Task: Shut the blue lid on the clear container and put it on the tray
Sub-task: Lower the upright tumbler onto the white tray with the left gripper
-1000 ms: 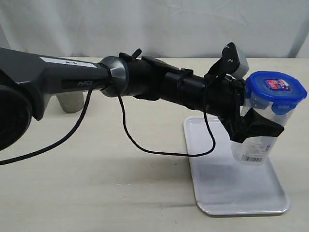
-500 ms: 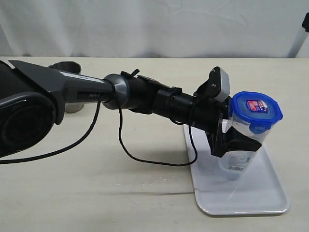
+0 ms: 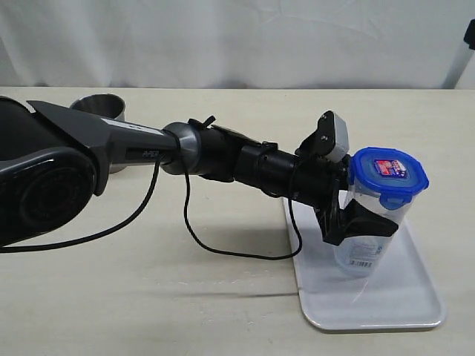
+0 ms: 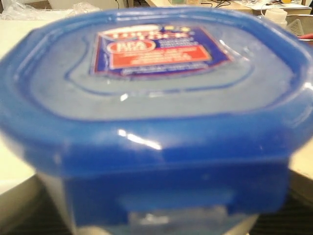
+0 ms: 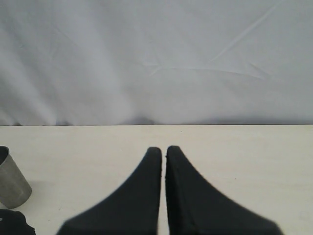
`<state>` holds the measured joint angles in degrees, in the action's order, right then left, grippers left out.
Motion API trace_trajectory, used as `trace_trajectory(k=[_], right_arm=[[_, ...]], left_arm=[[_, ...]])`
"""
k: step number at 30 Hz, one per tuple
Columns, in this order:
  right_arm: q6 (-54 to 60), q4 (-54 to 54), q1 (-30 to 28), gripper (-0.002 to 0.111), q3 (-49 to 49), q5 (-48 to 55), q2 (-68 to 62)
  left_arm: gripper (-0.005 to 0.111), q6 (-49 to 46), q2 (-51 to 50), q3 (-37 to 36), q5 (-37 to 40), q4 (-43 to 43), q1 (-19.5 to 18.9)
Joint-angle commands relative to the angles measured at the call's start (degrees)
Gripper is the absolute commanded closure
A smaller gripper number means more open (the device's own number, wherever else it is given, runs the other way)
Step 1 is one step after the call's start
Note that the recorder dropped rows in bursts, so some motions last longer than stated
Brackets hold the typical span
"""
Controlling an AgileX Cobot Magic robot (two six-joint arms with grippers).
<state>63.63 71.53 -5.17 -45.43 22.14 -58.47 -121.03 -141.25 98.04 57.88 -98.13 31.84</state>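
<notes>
The clear container's base stands on the white tray [image 3: 386, 305], so it is now time for my left gripper to release the container.
The clear container [image 3: 362, 254] stands nearly upright over the white tray [image 3: 386, 305], its base at the tray's surface; whether it touches I cannot tell. The blue lid [image 3: 388, 173] sits on top of it with its flaps down. My left gripper [image 3: 367, 226] is shut on the container's middle, just under the lid. In the left wrist view the blue lid [image 4: 156, 98] fills the picture and hides the fingers. My right gripper [image 5: 163, 152] is shut on nothing, raised above the table, and just shows at the upper right edge of the exterior view.
A steel cup [image 3: 100, 104] stands at the back left behind my left arm, and the steel cup [image 5: 11, 183] also shows in the right wrist view. A black cable [image 3: 223, 248] hangs from the arm down to the table beside the tray.
My left arm has brought the lidded container down and a little leftward, from hanging tilted above the tray's far right to standing low over the tray. The right gripper has just come into the exterior view at the upper right edge.
</notes>
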Motion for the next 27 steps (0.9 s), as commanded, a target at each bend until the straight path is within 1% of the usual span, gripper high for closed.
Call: trace_trajectory(k=[1, 3, 7, 8, 10, 11, 13, 21, 27], right_arm=[[-0.1, -0.6, -0.3, 0.104, 0.2, 0.4, -0.2], [-0.1, -0.6, -0.3, 0.104, 0.2, 0.4, -0.2], [0.1, -0.6, -0.3, 0.104, 0.2, 0.4, -0.2], [0.1, -0.6, -0.3, 0.104, 0.2, 0.4, -0.2], [0.1, -0.6, -0.3, 0.104, 0.2, 0.4, -0.2], [0.1, -0.6, -0.3, 0.104, 0.2, 0.4, -0.2], [0.1, -0.6, -0.3, 0.104, 0.2, 0.5, -0.2], [0.1, -0.6, -0.2, 0.104, 0.2, 0.6, -0.2], [0.1, -0.6, -0.2, 0.104, 0.2, 0.6, -0.2]], left_arm=[[0.097, -1.7, -0.7, 0.0, -2.4, 2.1, -0.1], [0.081, -1.7, -0.7, 0.0, -3.3, 2.4, -0.1], [0.04, -1.7, -0.7, 0.0, -3.6, 3.6, -0.1], [0.032, -1.7, -0.7, 0.0, -3.6, 3.6, -0.1], [0.023, -1.7, -0.7, 0.0, -3.6, 3.6, -0.1], [0.02, -1.7, -0.7, 0.0, -3.8, 3.6, -0.1], [0.018, -1.7, -0.7, 0.0, -4.0, 3.6, -0.1], [0.018, -1.7, -0.5, 0.0, -4.1, 4.0, -0.2], [0.018, -1.7, -0.5, 0.0, -3.2, 11.1, -1.0]])
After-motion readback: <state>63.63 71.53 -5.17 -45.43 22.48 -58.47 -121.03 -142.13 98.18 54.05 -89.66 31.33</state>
